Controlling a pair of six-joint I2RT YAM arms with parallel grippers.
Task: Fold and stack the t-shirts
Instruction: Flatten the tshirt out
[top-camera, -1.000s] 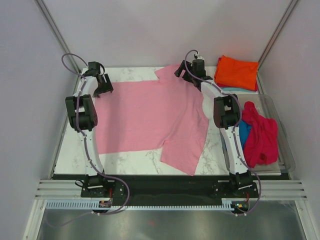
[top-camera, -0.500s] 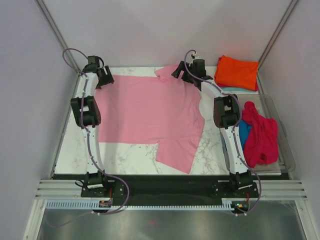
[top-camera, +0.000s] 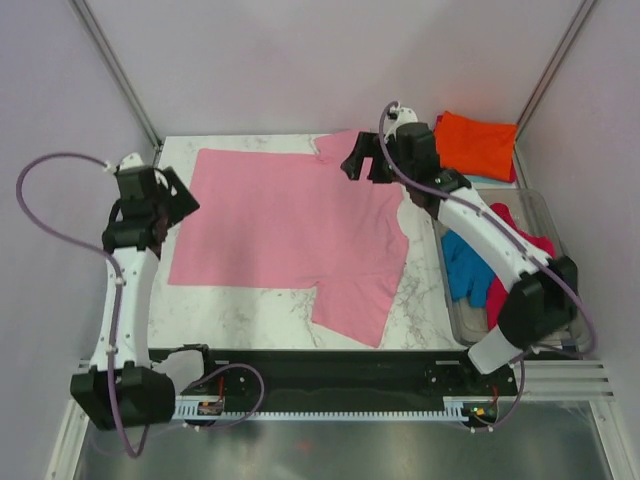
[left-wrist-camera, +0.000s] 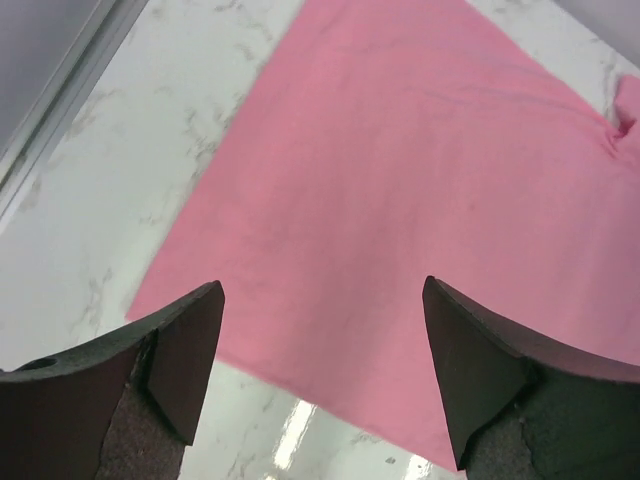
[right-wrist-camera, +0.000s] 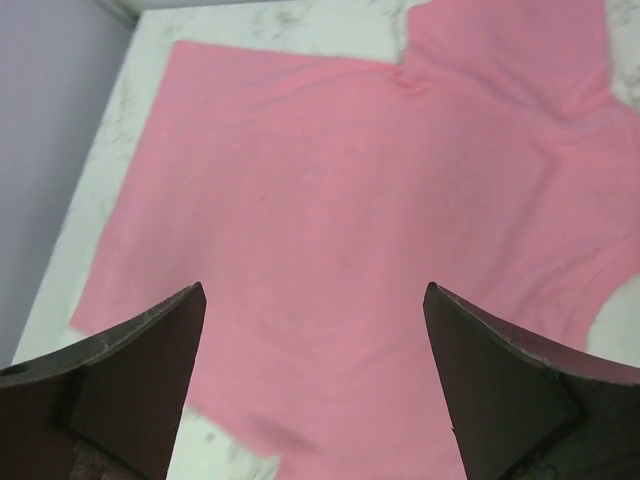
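Note:
Next, my left gripper grabs the light pink t-shirt (top-camera: 290, 225) by its front corner, away from the sleeves, to fold the t-shirt's front side over.
The light pink t-shirt (top-camera: 290, 225) lies spread flat on the marble table (top-camera: 240, 315), one sleeve toward the front (top-camera: 350, 310) and one at the far edge (top-camera: 340, 148). My left gripper (top-camera: 175, 205) hovers open at the shirt's left edge, nothing between its fingers. In the left wrist view the gripper (left-wrist-camera: 320, 340) frames the shirt's corner (left-wrist-camera: 420, 180). My right gripper (top-camera: 362, 165) hangs open above the far sleeve; in its wrist view the gripper (right-wrist-camera: 312, 340) looks down on the shirt (right-wrist-camera: 380, 200). A folded orange t-shirt (top-camera: 478, 143) lies at the far right.
A clear bin (top-camera: 540, 205) on the right holds a bright blue t-shirt (top-camera: 462, 262) and a crimson-pink one (top-camera: 503, 215), partly hidden by my right arm. Grey walls close in the table on the left, back and right.
Both grippers let go of the shirt's far edge and rose. The left arm swung back to the shirt's left side; the right arm pulled up and outward. The shirt now lies flatter.

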